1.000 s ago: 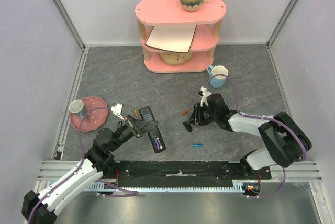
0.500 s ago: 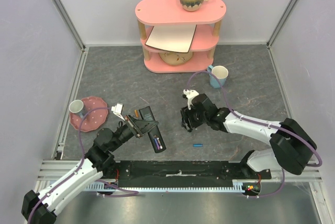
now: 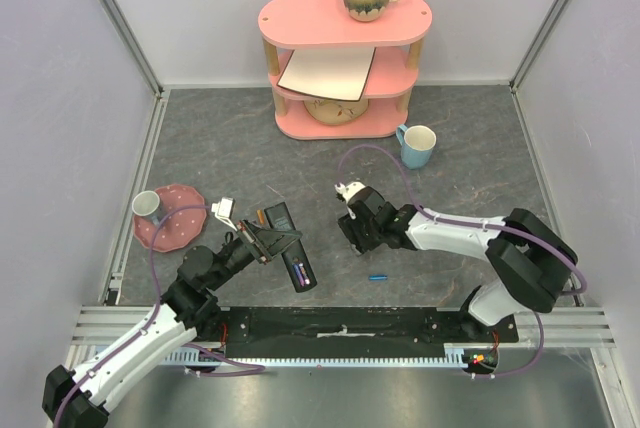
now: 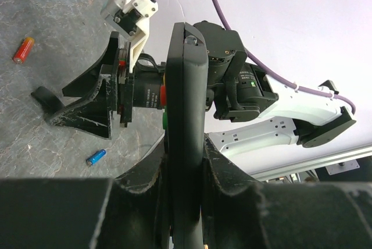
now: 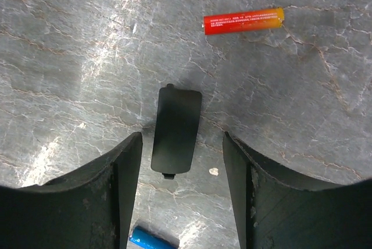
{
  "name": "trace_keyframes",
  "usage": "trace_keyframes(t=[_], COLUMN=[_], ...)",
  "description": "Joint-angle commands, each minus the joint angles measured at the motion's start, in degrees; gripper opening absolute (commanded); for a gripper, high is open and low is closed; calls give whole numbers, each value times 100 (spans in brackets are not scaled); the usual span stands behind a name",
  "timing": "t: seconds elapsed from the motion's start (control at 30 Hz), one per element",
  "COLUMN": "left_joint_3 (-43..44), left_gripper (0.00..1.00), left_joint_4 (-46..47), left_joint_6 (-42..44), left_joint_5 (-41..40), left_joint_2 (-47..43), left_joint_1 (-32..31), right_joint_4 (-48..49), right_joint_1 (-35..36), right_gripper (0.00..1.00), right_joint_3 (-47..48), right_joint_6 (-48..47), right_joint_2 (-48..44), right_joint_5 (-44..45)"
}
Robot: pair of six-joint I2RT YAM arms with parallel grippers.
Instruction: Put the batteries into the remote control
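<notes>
The robot needs to close its right gripper on the battery cover [image 3: 349, 234] [image 5: 176, 130] now. The cover lies lengthwise between the low fingers with both long sides free, so the gripper would hold it.
My left gripper [image 3: 280, 240] [image 4: 186, 162] is shut on the slim black remote control [image 3: 284, 219], which shows edge-on [image 4: 186, 103] in the left wrist view. Small purple batteries [image 3: 303, 273] lie in the open compartment at its near end. My right gripper [image 3: 352, 238] [image 5: 181, 141] hangs open just right of the remote, low over the floor. A flat black battery cover [image 5: 176, 130] lies between its fingers, touching neither. A red and orange cell [image 5: 244, 21] [image 4: 23, 49] lies beyond the cover.
A bright blue small cylinder [image 3: 377, 276] [image 5: 152, 238] lies near the right gripper. A pink plate [image 3: 178, 231] with a cup [image 3: 147, 205] sits at the left. A blue mug [image 3: 417, 145] and a pink shelf [image 3: 344, 20] stand at the back.
My right gripper has moved left toward the remote and opened wider. The left arm and the remote have stayed still.
</notes>
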Motion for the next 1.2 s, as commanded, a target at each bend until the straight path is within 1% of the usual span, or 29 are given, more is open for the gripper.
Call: trace_keyframes(t=[0.0, 0.1, 0.13, 0.2, 0.3, 0.33, 0.37, 0.43, 0.47, 0.5, 0.53, 0.6, 0.63, 0.7, 0.73, 0.83, 0.87, 0.9, 0.97, 1.03, 1.07, 1.17], left_joint_3=[-428, -419, -411, -402, -393, -393, -402, -393, -393, -393, -410, -437, -437, -446, -437, -349, -314, -296, -305, -340, -340, -375], left_gripper=[2, 2, 2, 2, 2, 2, 2, 2, 2, 2, 2, 2, 2, 2, 2, 2, 2, 2, 2, 2, 2, 2], left_joint_4=[159, 159, 168, 159, 168, 168, 168, 177, 177, 177, 168, 168, 160, 142, 142, 151, 151, 159, 194, 238, 239, 239], left_joint_6=[-32, -15, -15, 3, 12, 12, 3, 12, 12, 3, -6, -23, -24, -32, -41, 29, 55, 73, 64, 47, 47, 20], left_joint_5=[-51, -51, -42, -50, -33, -33, -42, -15, -7, 2, 2, -7, 2, -24, -59, -51, -42, -33, -24, -24, -7, -6], left_joint_2=[-51, -34, -25, -25, -34, -34, -42, -60, -69, -95, -130, -183, -209, -218, -210, -140, -96, -87, -69, -86, -78, -95], left_joint_1=[22, 22, 22, 22, 22, 22, 22, 22, 22, 22, 22, 22, 22, 22, 22, 22, 22, 22, 21, 22, 22, 22], right_joint_4=[-10, -63, -72, -81, -90, -98, -107, -151, -186, -212, -213, -187, -204, -195, -204, -431, -711, -879, -1221, -1320, -1433, -1548], right_joint_1=[100, 109, 117, 117, 109, 109, 109, 56, 12, -49, -241, -496, -750, -971, -1120, -1271, -1271, -1271, -1271, -1271, -1271, -1271], right_gripper=[64, 55, 48, 44, 33, 28, 26, 18, 13, 0, 0, 0, 0, 0, 0, 0, 0, 0, 0, 6, 8, 11], right_joint_3=[277, 303, 303, 277, 250, 259, 242, 233, 207, 180, 102, -13, -126, -232, -363, -540, -532, -497, -374, -303, -286, -294], right_joint_6=[-103, -77, -59, -24, 64, 169, 248, 678, 897, 1117, 1580, 1987, 2459, 2936, 3521, 4605, 5278, 5529, 6117, 6348, 6618, 6954], right_joint_2=[194, 282, 291, 282, 247, 238, 212, 11, -86, -174, -392, -604, -779, -947, -1096, -1212, -1194, -1159, -1028, -949, -931, -896], right_joint_5=[162, 171, 180, 180, 171, 180, 284, 583, 732, 847, 900, 953, 971, 1058, 1146, 1699, 1848, 2094, 2227, 2333, 2368, 2421])
